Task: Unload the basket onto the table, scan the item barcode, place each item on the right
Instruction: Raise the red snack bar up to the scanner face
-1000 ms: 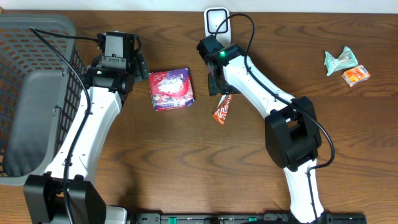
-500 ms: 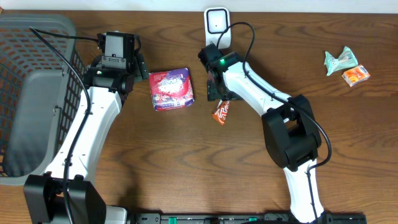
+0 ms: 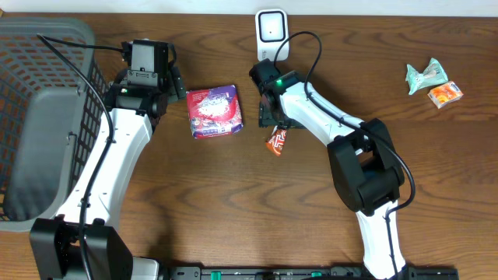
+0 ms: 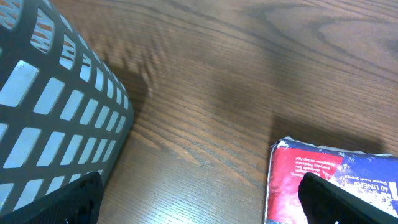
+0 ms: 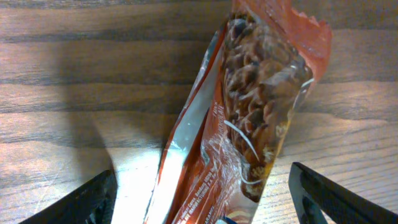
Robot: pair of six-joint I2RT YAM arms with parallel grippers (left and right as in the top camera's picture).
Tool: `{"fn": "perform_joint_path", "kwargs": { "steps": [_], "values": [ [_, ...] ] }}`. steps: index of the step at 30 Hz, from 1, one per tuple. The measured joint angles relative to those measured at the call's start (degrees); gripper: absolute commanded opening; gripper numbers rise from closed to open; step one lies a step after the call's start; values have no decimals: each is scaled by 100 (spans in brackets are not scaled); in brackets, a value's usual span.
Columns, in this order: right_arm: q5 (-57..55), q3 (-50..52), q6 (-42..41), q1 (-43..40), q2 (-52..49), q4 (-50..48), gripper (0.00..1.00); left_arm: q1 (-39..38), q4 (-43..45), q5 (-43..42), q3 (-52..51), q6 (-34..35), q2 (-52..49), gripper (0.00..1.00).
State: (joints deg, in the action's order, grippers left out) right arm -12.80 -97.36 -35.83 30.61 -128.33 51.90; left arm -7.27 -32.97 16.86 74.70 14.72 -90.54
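Observation:
Next, my right gripper grabs the snack bar across its long sides, which leaves the snack bar's broad sides uncovered to scan the barcode.
An orange-brown snack bar (image 3: 277,140) lies flat on the wooden table, just below the white barcode scanner (image 3: 271,29) at the far edge. My right gripper (image 3: 272,118) hovers over the bar's upper end. In the right wrist view the snack bar (image 5: 249,124) runs between my right gripper's (image 5: 205,205) open fingers, and neither finger touches it. My left gripper (image 3: 152,87) stands open over bare wood, between the basket and a red and purple packet (image 3: 215,111). In the left wrist view my left gripper (image 4: 205,205) holds nothing, with the packet (image 4: 323,180) under its right finger.
A grey mesh basket (image 3: 47,117) fills the left side of the table, and its wall (image 4: 56,106) is close to my left finger. A teal wrapper (image 3: 426,75) and a small orange pack (image 3: 445,94) lie at the far right.
My right gripper's jaws have spread wider over the snack bar, and the arm has come down and shifted slightly towards the front. The left arm has not moved.

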Motion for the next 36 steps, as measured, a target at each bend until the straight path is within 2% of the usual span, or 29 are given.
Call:
{"fn": "perform_joint_path", "kwargs": {
  "steps": [4,5,8,13,15,18,22,23,30,36],
  "values": [
    [76,66,-129,0,11,-175,43,0,0,0,0,0,0,99],
    [105,76,-140,0,11,-190,39,0,0,0,0,0,0,99],
    [177,92,-216,0,11,-199,38,0,0,0,0,0,0,99],
    [240,109,-280,-7,17,-205,47,0,0,0,0,0,0,99],
    [258,144,-293,-11,37,-240,46,0,0,2,0,0,0,99],
    [304,245,-332,-11,90,-356,31,0,0,0,0,0,0,99],
    [400,282,-407,-11,105,-387,3,0,0,2,0,0,0,99],
    [411,286,-369,-11,109,-391,1,0,0,0,0,0,0,99],
    [422,293,-328,-11,122,-391,1,0,0,0,0,0,0,99],
    [413,201,160,-35,122,-339,1,0,0,0,0,0,0,99]
  ]
}}
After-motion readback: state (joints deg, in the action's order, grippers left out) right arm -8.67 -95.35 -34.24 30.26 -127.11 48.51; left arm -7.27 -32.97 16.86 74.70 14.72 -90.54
